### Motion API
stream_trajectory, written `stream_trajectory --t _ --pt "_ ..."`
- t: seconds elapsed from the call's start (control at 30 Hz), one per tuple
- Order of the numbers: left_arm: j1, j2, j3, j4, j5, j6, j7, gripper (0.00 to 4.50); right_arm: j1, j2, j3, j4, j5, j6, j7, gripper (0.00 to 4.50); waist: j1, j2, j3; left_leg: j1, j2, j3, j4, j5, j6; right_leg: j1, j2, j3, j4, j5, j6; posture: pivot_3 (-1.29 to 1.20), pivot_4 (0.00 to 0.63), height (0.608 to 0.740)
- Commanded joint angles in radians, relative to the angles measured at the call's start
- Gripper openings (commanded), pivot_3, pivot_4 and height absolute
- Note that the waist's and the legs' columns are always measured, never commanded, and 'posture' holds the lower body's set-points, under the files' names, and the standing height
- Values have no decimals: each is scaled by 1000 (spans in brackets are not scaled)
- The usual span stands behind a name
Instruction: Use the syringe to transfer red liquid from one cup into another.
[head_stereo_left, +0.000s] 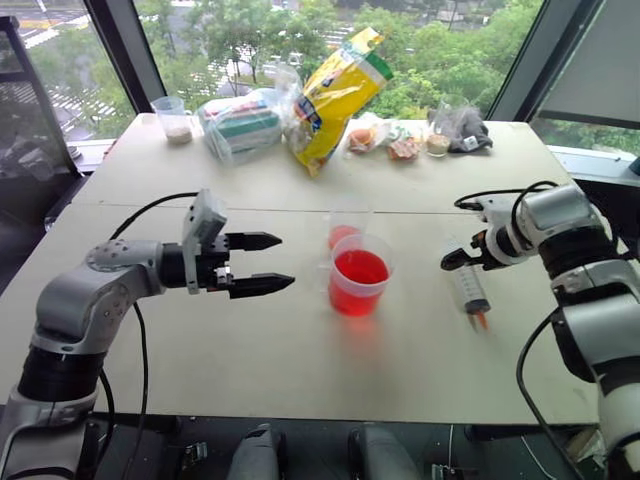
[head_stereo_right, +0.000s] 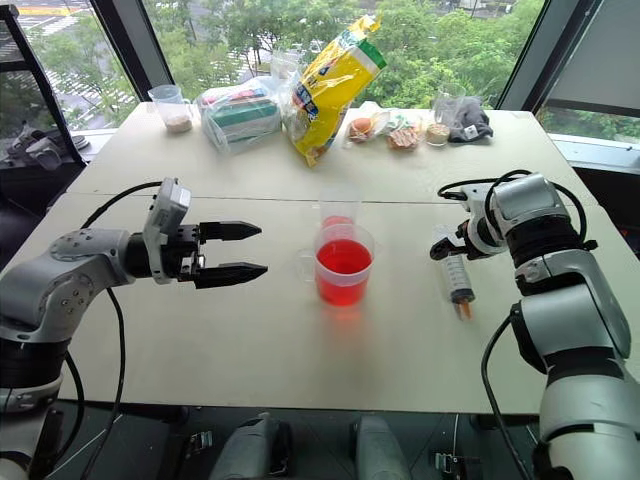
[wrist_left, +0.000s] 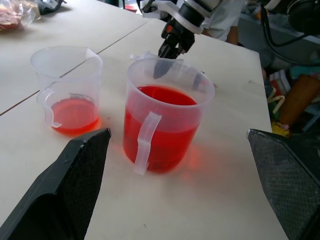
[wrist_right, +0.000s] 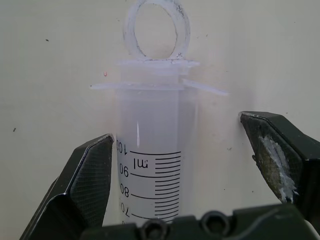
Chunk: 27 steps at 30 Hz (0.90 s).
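Observation:
The syringe's clear body near the plunger ring (wrist_right: 184, 32) is beside the fingers of my right gripper in the right wrist view, so my right gripper should close on the syringe's clear body.
The syringe (head_stereo_left: 470, 288) lies flat on the table at the right, with its orange tip toward the front edge and a ring-ended plunger (wrist_right: 157, 31). Its barrel (wrist_right: 150, 150) looks clear. My right gripper (wrist_right: 177, 132) is open and points down over the plunger end, one finger on each side of the barrel without pinching it. The wide cup (head_stereo_left: 359, 279), well filled with red liquid, stands mid-table. The narrower cup (head_stereo_left: 342, 232), holding a little red, is just behind it. My left gripper (head_stereo_left: 286, 262) hangs open to the left of the cups, pointing at them and holding nothing.
Along the table's far edge are a clear cup of beige grains (head_stereo_left: 176, 120), plastic bags (head_stereo_left: 240, 125), a yellow bag (head_stereo_left: 338, 95), small wrapped items (head_stereo_left: 395, 142) and a dark cloth (head_stereo_left: 466, 130). Cables trail from both arms.

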Motion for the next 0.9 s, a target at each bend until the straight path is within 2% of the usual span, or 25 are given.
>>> stream_trajectory --t 0.03,0.13,0.23,0.27,0.3,0.43,0.5,0.6,0.7,0.8,0.9 --pt "0 7 32 -36 -21 -8 9 4500 -33 14 -3 55 -50 -35 28 4409 -1 0 0 0 0 0 0 0 0 0 0 0 0 0 0 0 150 740" --pt "2 7 35 -40 -23 -7 15 4500 -32 27 -2 79 -80 -46 47 3571 -1 0 0 1 0 0 1 0 0 1 0 0 0 0 0 0 150 740" --pt "-3 8 36 -35 -22 -8 17 4500 -24 35 1 73 -98 -30 71 2076 -2 0 0 1 0 0 1 0 0 1 0 0 0 0 0 0 150 740" --pt "-7 8 35 -32 -22 -8 16 4500 -21 36 0 66 -102 -22 76 1672 -2 0 0 1 0 0 1 0 0 1 0 0 1 0 0 0 150 740" --pt "-11 7 34 -28 -22 -8 16 4500 -20 37 -3 59 -105 -14 80 1471 -1 0 0 1 0 0 1 0 0 1 0 0 1 0 0 0 150 740" --pt "-53 -4 46 -2 -31 -3 30 4500 -17 18 -76 -44 -93 54 48 1468 0 0 0 1 0 0 1 0 0 1 0 0 1 0 0 0 150 740" --pt "-78 -5 58 18 -46 5 33 4500 -2 -8 -150 -186 -66 117 29 1468 1 0 0 1 0 -1 0 0 0 1 0 0 1 0 0 0 150 740" --pt "-109 -8 54 52 -47 5 31 4500 92 -32 -319 -539 -19 70 -9 1468 5 1 0 0 0 -1 0 0 0 0 0 0 1 0 1 0 150 740" --pt "-139 -14 37 76 -43 2 18 4500 170 6 -507 -832 24 -59 -74 1468 5 1 0 0 0 -1 -1 0 0 0 0 -1 1 1 2 0 150 740" --pt "-182 -27 13 114 -27 -14 4 4500 188 90 -641 -1059 129 -89 -86 1468 3 1 0 0 0 -2 -1 0 0 0 0 -1 1 1 2 0 150 740" --pt "-235 -40 -7 172 -7 -29 -17 4500 212 180 -687 -1236 209 -176 -99 1468 1 1 0 1 0 -2 -1 0 0 0 1 -1 2 1 2 0 150 740"
